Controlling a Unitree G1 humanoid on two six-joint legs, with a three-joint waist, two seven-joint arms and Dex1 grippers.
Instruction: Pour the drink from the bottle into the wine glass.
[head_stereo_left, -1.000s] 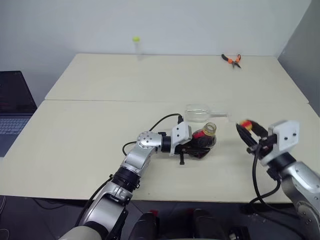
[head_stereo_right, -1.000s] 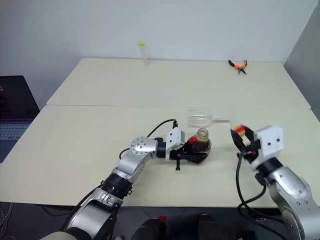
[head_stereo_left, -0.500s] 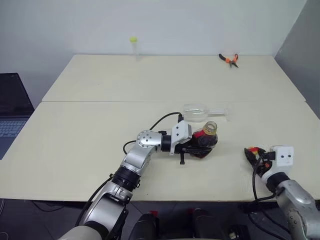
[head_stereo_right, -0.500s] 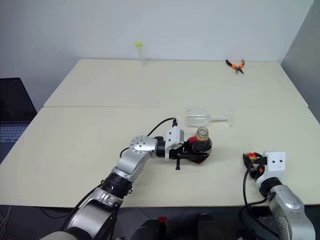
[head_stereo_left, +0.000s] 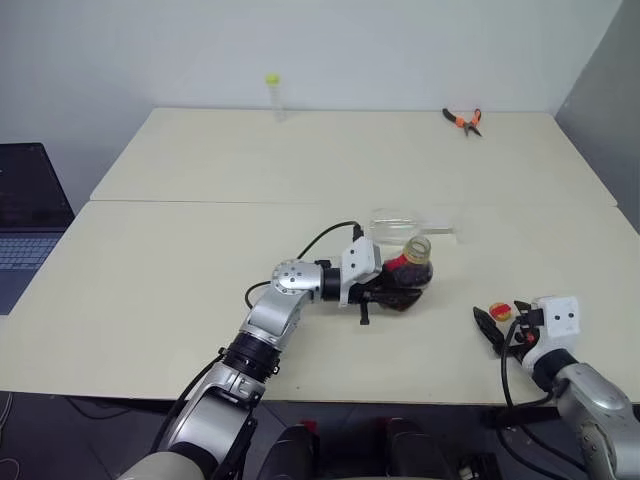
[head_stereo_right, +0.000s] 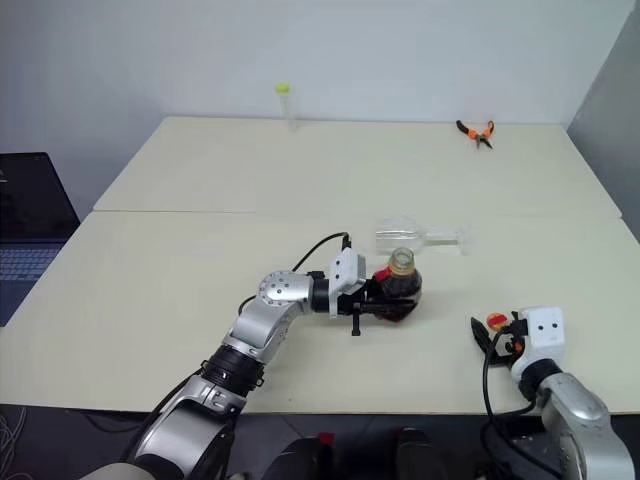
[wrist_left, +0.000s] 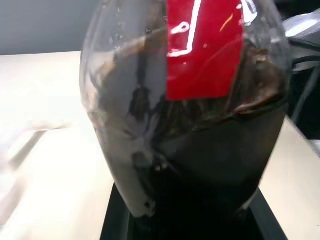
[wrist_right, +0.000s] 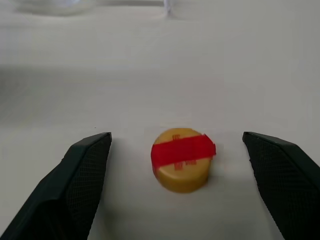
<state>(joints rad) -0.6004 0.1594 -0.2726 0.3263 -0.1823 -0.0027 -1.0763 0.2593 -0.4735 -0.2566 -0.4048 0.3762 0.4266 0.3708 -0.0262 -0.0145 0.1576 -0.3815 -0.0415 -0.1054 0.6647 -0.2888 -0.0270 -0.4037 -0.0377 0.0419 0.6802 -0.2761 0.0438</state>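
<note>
I need to pick up the wine glass next with my right gripper, by that thin stem (head_stereo_left: 437, 228) instead of its wide, round bowl (head_stereo_left: 394, 226).
The bottle (head_stereo_left: 408, 272) is near the table's middle, about upright, its neck uncapped. The dark drink (wrist_left: 210, 165) fills its lower body under a red label. My left gripper (head_stereo_left: 400, 291) reaches in level from the left and is shut on the bottle's body. Just behind it the wine glass (head_stereo_left: 398, 222) lies on its side, stem and foot pointing right. The yellow cap (wrist_right: 182, 160) with its red strip lies on the table at the front right. My right gripper (wrist_right: 176, 139) is low over the table and open, one finger either side of the cap without touching it.
Orange-handled pliers (head_stereo_left: 463, 120) lie at the far right of the table. A slim clear tube with a yellow-green top (head_stereo_left: 272, 92) stands at the far edge. A laptop (head_stereo_left: 30, 215) sits off the table's left side. A grey wall (head_stereo_left: 610, 90) rises on the right.
My right gripper came down from the air to the table, opened and let go of the cap, which now lies between its fingers. The left gripper and bottle have hardly moved.
</note>
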